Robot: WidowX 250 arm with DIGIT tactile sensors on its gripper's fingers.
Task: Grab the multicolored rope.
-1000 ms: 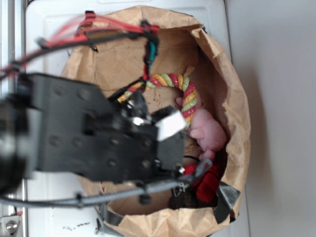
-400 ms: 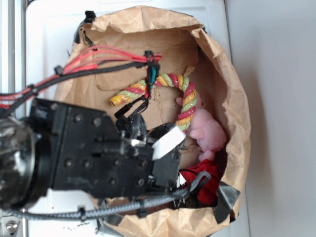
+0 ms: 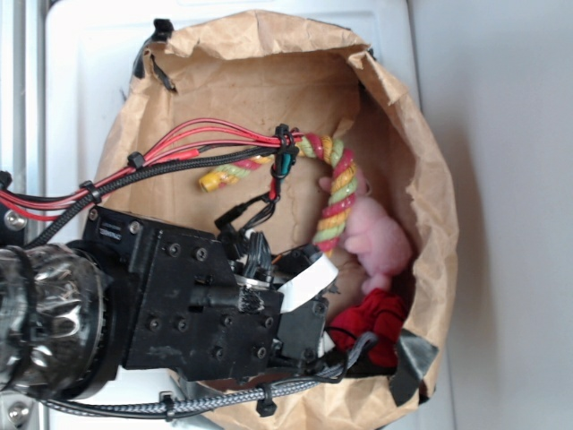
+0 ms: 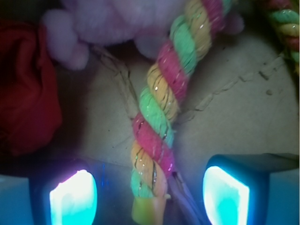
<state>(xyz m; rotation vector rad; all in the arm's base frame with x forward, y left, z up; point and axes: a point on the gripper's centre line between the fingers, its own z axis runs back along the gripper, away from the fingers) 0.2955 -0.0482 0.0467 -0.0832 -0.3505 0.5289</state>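
My gripper needs to close on the rope now, as my fingertips stand beside the rope's lower leg (image 4: 149,176) above its yellow end (image 4: 148,209) in the wrist view.
The multicolored rope (image 3: 336,193) lies bent like a cane on the floor of a brown paper bag (image 3: 421,206), one yellow end at the left. In the wrist view the rope (image 4: 161,117) runs up from its yellow end at the bottom centre, straight between my two glowing fingers (image 4: 72,197). My gripper (image 4: 149,197) is open, one finger each side of the rope's end, with gaps on both sides. In the exterior view the arm (image 3: 206,300) covers the gripper's tips and the rope's lower end.
A fuzzy pale pink plush toy (image 3: 380,237) rests against the rope at the bag's right side, above a red cloth lump (image 3: 372,322). Both show at the wrist view's top and left. The bag's crumpled walls ring the space. Red and black cables (image 3: 179,161) cross over the bag.
The arm has dropped lower in the exterior view and deeper into the bag, uncovering the rope's left yellow end. The rope and toys have stayed put.
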